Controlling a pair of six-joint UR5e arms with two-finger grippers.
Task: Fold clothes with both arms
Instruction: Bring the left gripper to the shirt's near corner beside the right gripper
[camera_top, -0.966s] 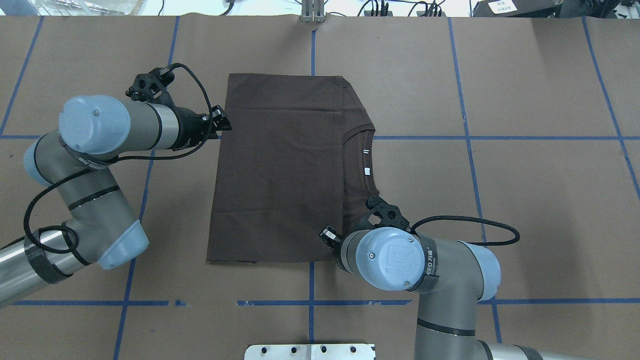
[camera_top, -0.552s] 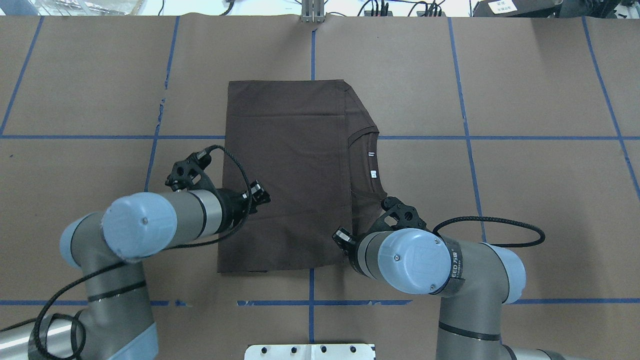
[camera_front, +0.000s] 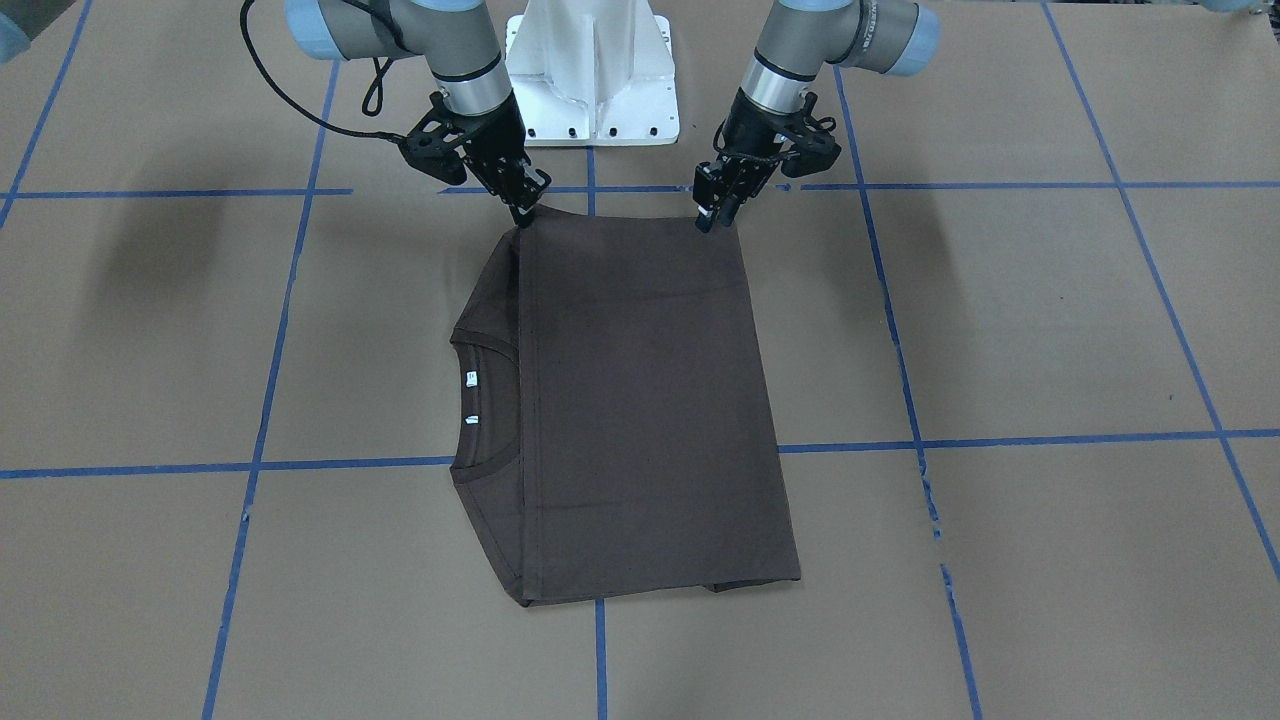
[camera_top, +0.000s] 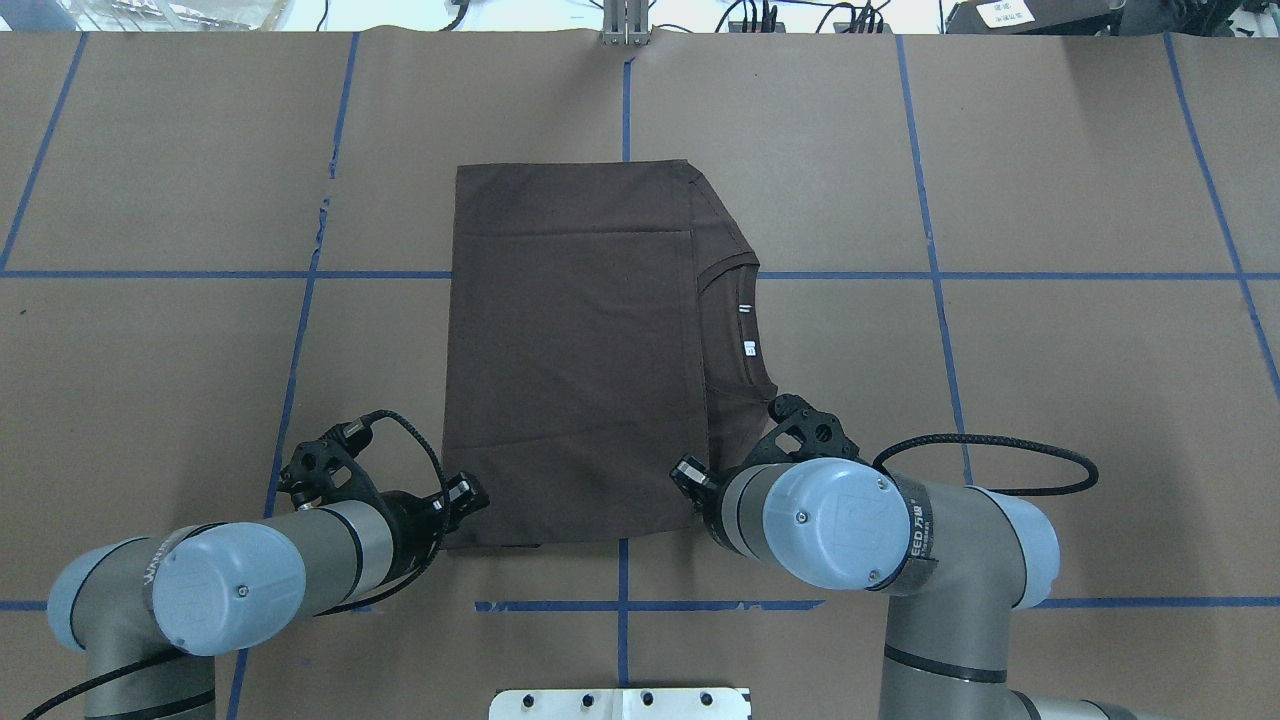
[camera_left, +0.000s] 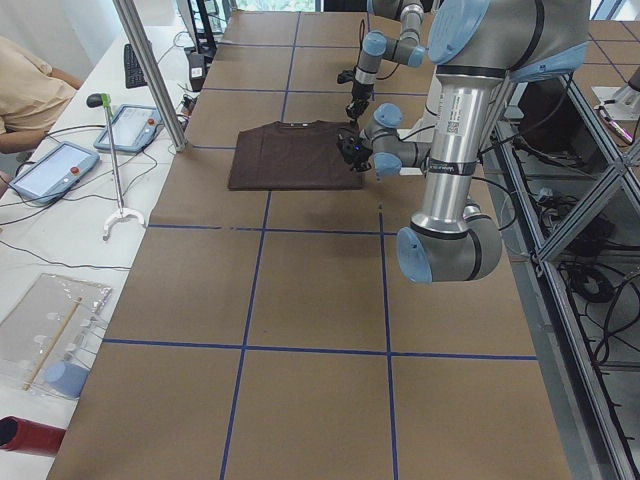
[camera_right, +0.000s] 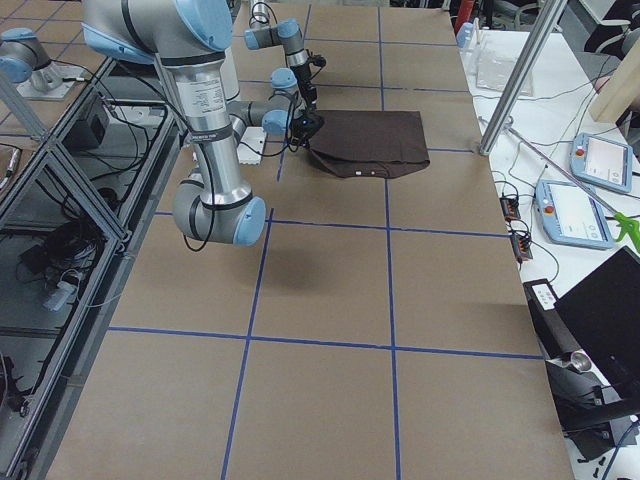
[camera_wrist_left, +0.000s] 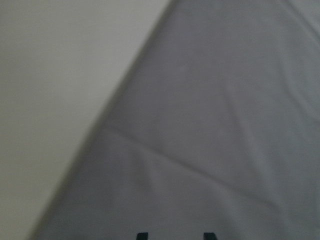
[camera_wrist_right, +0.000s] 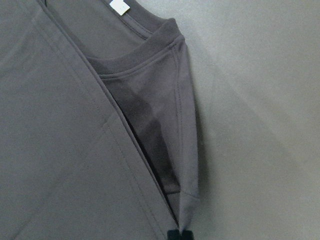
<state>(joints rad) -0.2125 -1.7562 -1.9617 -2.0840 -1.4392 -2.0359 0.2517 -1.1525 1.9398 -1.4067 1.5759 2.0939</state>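
Note:
The left gripper grabs the T-shirt by its near folded corner (camera_front: 729, 230) next, to fold the shirt over toward the T-shirt's far edge (camera_front: 660, 592).
The dark brown T-shirt (camera_top: 570, 350) lies flat on the table, folded lengthwise. Its collar (camera_top: 740, 320) and white tags point to the overhead view's right. It also shows in the front view (camera_front: 640, 400). My left gripper (camera_top: 468, 496) is low at the shirt's near left corner (camera_front: 712, 215). In the left wrist view (camera_wrist_left: 175, 235) its two fingertips stand apart over the fabric, holding nothing. My right gripper (camera_top: 688, 472) is at the near right corner (camera_front: 522, 212). In the right wrist view (camera_wrist_right: 179, 234) its tips are closed on the shirt's corner fold.
The table is covered in brown paper (camera_top: 1050, 400) with blue tape grid lines. The white pedestal base (camera_front: 590, 70) stands just behind the shirt's near edge. Teach pendants (camera_left: 125, 125) and a metal pole (camera_left: 150, 70) stand beyond the far table edge.
My left gripper has moved from the shirt's far left edge, along its left side, to the near left corner. My right gripper and the shirt's near edge have shifted slightly right.

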